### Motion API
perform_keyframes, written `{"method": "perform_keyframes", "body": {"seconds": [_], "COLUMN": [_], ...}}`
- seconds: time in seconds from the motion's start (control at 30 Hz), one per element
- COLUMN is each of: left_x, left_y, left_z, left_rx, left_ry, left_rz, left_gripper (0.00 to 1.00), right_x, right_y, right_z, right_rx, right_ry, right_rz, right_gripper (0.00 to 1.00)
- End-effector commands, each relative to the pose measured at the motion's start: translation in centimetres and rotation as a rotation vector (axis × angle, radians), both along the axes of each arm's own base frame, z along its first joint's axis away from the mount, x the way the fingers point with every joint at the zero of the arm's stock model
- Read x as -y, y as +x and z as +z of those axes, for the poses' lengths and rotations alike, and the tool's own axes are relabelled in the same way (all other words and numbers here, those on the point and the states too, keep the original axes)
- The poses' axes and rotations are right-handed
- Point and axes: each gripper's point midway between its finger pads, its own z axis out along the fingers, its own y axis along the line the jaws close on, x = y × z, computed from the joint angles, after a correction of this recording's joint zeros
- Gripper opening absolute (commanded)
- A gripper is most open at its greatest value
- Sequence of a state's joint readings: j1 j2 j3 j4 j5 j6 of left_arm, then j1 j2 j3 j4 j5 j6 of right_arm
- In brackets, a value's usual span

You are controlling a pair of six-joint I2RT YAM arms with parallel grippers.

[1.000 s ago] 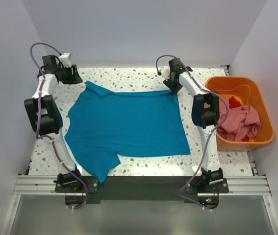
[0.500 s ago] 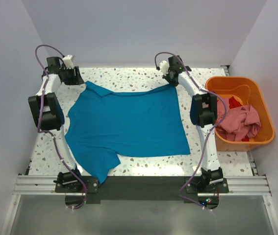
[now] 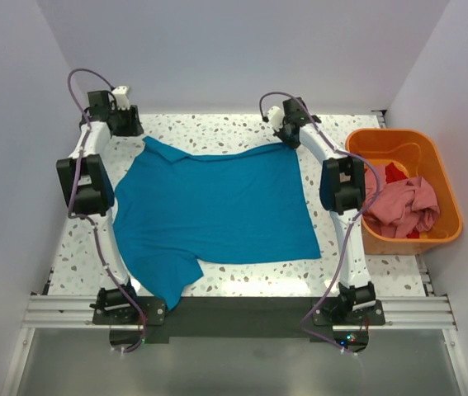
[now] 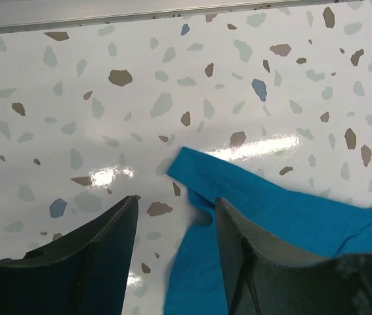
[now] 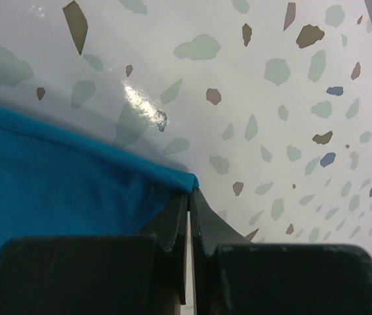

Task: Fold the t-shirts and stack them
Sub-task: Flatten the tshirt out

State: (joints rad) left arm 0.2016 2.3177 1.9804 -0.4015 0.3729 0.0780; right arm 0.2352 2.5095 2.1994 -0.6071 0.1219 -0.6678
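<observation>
The teal-blue t-shirt needs both grippers to fold its far edge over, so my left gripper should take hold of the teal-blue t-shirt's free far corner (image 3: 148, 143) (image 4: 184, 165) next.
A teal-blue t-shirt (image 3: 217, 206) lies spread flat over the middle of the speckled table. My right gripper (image 3: 288, 137) is shut on its far right corner, and the right wrist view shows the pinched hem (image 5: 172, 176) at the closed fingertips (image 5: 180, 209). My left gripper (image 3: 128, 124) is open and empty at the far left. Its fingers (image 4: 100, 256) straddle the shirt's far left corner (image 4: 202, 177) without holding it. A pink t-shirt (image 3: 405, 206) and a red one (image 3: 395, 172) lie crumpled in the tub.
An orange plastic tub (image 3: 449, 198) stands at the table's right edge beside the right arm. White walls close in the back and both sides. Bare speckled tabletop (image 3: 217, 128) runs along the far edge behind the shirt.
My left gripper has moved right and back toward the shirt's far left corner. My right gripper has shifted slightly back, drawing the shirt's far right corner with it.
</observation>
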Motion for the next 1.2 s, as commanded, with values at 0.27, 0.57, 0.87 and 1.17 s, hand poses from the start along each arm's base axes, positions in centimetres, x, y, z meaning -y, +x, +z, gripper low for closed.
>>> {"method": "perform_keyframes", "body": {"seconds": [0.27, 0.57, 0.87, 1.17], "left_x": [0.8, 1.6, 2.7, 3.1], "left_y": [3.9, 4.0, 4.2, 5.3], "left_z": [-1.8, -4.0, -4.3, 2.1], "left_rx": [0.058, 0.016, 0.013, 0.148], "left_ry": [0.008, -0.030, -0.087, -0.098], "left_rz": [0.060, 0.066, 0.040, 0.014], "left_gripper": [0.55, 0.51, 0.30, 0.00], "right_x": [-0.1, -0.1, -0.2, -0.2], "right_y": [0.3, 0.2, 0.2, 0.0], "right_z": [3.6, 3.8, 3.7, 4.7], "right_rx": [0.062, 0.060, 0.060, 0.071], "right_ry": [0.021, 0.021, 0.020, 0.027], "right_rz": [0.008, 0.010, 0.017, 0.022], "right_gripper": [0.00, 0.00, 0.00, 0.00]}}
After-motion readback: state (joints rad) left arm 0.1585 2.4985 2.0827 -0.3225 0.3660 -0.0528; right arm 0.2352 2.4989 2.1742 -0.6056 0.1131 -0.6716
